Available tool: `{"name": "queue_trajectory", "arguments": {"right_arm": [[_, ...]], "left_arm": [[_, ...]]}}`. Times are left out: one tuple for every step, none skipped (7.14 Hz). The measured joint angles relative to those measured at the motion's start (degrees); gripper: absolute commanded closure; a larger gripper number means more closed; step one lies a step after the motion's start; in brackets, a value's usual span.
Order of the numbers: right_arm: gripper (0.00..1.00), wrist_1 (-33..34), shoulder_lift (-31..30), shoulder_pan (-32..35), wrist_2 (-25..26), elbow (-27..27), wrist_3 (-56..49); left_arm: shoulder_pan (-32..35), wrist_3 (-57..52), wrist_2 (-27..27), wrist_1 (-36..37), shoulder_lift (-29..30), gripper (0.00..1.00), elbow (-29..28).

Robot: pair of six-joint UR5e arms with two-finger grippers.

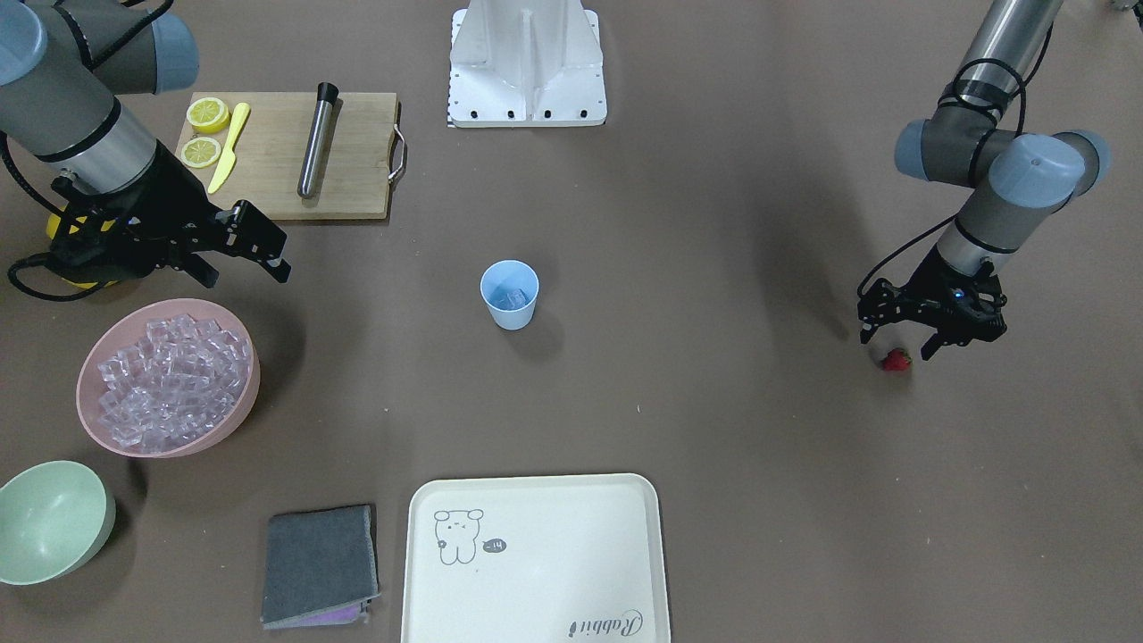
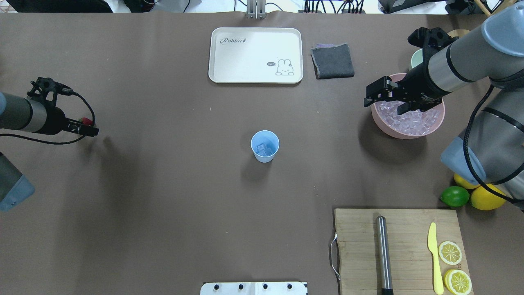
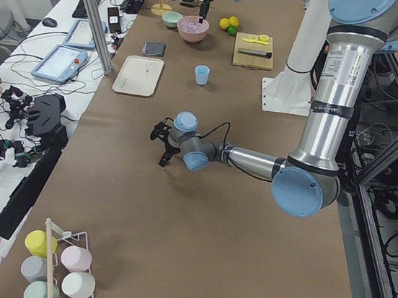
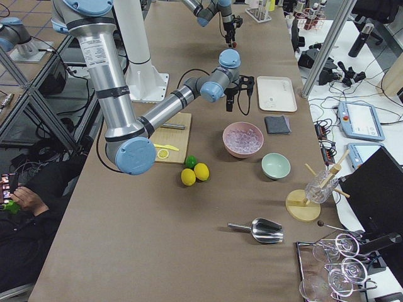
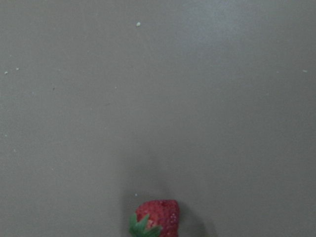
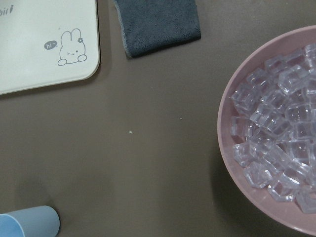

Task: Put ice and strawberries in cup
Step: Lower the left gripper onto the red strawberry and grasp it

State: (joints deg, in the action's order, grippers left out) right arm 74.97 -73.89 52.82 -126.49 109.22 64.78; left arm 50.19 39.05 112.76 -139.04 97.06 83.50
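The strawberry should go into the cup with the ice (image 1: 510, 290), so my left gripper should next grab the strawberry's red body (image 1: 896, 363) and drop it in there.
The light blue cup (image 1: 510, 295) stands upright mid-table and holds a little ice; it also shows in the overhead view (image 2: 265, 146) and at the right wrist view's bottom left (image 6: 27, 222). Many ice cubes (image 1: 170, 375) fill a pink bowl (image 2: 409, 133). The red strawberry (image 1: 896, 360) lies on the table, and shows low in the left wrist view (image 5: 155, 217). My left gripper (image 1: 896, 346) is open, hanging just over the strawberry with a finger on each side. My right gripper (image 1: 250, 279) is open and empty, above the table beside the pink bowl's rim (image 6: 222, 128).
A wooden board (image 1: 357, 161) carries lemon slices (image 1: 207, 114), a yellow knife (image 1: 229, 147) and a metal muddler (image 1: 314, 143). A cream tray (image 1: 536, 518), a grey cloth (image 1: 319, 563) and a pale green bowl (image 1: 49, 522) lie on the operators' side. Lemons and a lime (image 2: 454, 196) sit by the right arm.
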Motion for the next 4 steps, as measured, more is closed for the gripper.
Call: {"name": "queue_trajectory", "arguments": {"right_arm": [[0.01,0.00,0.02,0.00,-0.02,0.02,0.00],[0.01,0.00,0.02,0.00,-0.02,0.03,0.00],[0.01,0.00,0.04,0.00,-0.05,0.02,-0.02],[0.01,0.00,0.06,0.00,-0.05,-0.05,-0.06]], "left_arm": [[0.00,-0.02,0.00,-0.12,0.04,0.58,-0.13],[0.04,-0.02,0.01,-0.14,0.10,0.58,-0.14],[0.16,-0.02,0.01,-0.05,0.15,0.68,-0.12],[0.40,-0.02,-0.01,0.13,0.23,0.75,-0.12]]}}
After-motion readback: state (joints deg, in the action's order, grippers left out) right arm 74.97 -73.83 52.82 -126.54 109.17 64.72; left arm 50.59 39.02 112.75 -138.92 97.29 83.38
